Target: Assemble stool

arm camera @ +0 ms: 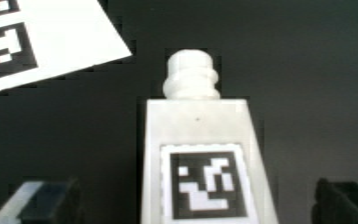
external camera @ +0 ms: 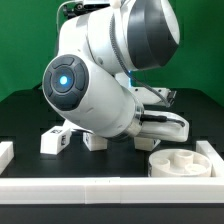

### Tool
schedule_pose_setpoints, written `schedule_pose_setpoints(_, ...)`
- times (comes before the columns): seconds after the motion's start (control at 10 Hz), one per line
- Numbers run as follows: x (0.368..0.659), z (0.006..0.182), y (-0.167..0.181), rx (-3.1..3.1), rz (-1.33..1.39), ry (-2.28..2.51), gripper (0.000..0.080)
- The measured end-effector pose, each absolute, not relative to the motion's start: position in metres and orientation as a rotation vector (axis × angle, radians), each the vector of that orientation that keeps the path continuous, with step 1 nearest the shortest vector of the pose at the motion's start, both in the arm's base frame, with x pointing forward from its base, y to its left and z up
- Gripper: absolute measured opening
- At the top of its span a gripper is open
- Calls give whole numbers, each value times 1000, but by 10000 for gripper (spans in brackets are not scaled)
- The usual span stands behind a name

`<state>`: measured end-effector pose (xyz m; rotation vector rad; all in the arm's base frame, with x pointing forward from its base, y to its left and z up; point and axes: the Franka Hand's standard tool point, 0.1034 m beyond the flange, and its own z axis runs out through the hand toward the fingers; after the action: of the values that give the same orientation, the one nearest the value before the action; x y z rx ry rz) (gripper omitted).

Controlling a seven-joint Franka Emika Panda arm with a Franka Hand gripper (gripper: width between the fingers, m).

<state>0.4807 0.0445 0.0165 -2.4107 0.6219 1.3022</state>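
My gripper closes on the leg next, since its fingers are on either side of the tagged white leg point(arm camera: 204, 180) and closing now would catch it.
In the wrist view a chunky white stool leg point(arm camera: 201, 130) lies on the black table. It has a black-and-white tag on its flat face and a ribbed peg point(arm camera: 192, 72) at its far end. My gripper point(arm camera: 190, 205) is open and straddles the leg. One dark finger point(arm camera: 34, 200) stands on each side, with a gap to the leg. In the exterior view the round white seat disc point(external camera: 180, 163) with sockets lies at the front right. Two more tagged legs point(external camera: 52, 141) point(external camera: 95, 140) lie at the left. The arm's bulk hides the gripper there.
The marker board point(arm camera: 30, 45) lies just beyond the leg, off to one side. Long white border rails point(external camera: 100, 187) run along the front and sides of the black table. The robot arm point(external camera: 95, 85) fills the middle of the exterior view.
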Motion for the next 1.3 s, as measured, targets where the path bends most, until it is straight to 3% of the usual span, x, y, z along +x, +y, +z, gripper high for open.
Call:
schedule_pose_setpoints(0.1,483,17,44,-2413,1297,619,649)
schedule_pose_setpoints(0.2,485,19,45,-2417,1288,615,546)
schedule_pose_setpoints(0.3,486,19,45,-2418,1286,613,546)
schedule_pose_setpoints(0.4,486,19,45,-2418,1286,613,367)
schedule_pose_setpoints(0.5,486,19,45,-2418,1285,612,335)
schedule_pose_setpoints(1.0,488,22,45,-2417,1283,608,335)
schedule_pose_setpoints(1.3,501,70,54,-2431,1261,571,337)
